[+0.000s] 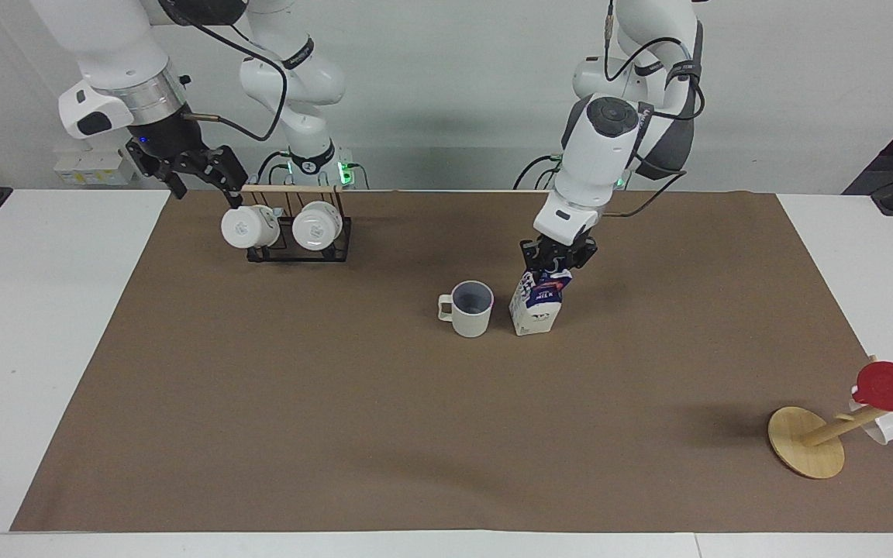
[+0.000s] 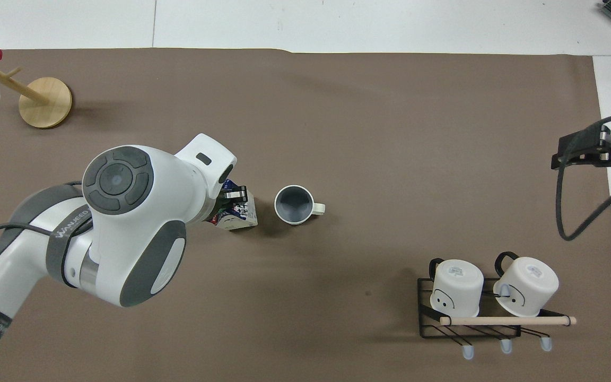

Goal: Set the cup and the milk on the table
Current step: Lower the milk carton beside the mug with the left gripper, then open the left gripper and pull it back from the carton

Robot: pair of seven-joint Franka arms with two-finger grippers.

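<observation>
The milk's lower edge (image 2: pixel 243 226) rests on the brown mat beside the cup, so the milk would stay there and it is now time for my left gripper to open.
The cup (image 1: pixel 470 308) stands upright on the table's brown mat (image 1: pixel 338 403), its handle toward the right arm's end; it also shows in the overhead view (image 2: pixel 295 204). The milk (image 1: pixel 537 304) stands on the mat right beside it, toward the left arm's end, nearly upright, and shows in the overhead view (image 2: pixel 242 215). My left gripper (image 1: pixel 556 265) is shut on the milk's gable top; in the overhead view (image 2: pixel 231 195) the arm hides most of it. My right gripper (image 1: pixel 202 177) is open and empty, up in the air over the mat's edge by the mug rack, and shows in the overhead view (image 2: pixel 592 151).
A black wire rack (image 1: pixel 299 246) with a wooden bar holds two glossy white mugs (image 1: pixel 243 226) (image 1: pixel 315 225) near the right arm's base. An upright wooden mug stand (image 1: pixel 805 442) with a red cup (image 1: pixel 892 386) and a white mug sits at the left arm's end, farther from the robots.
</observation>
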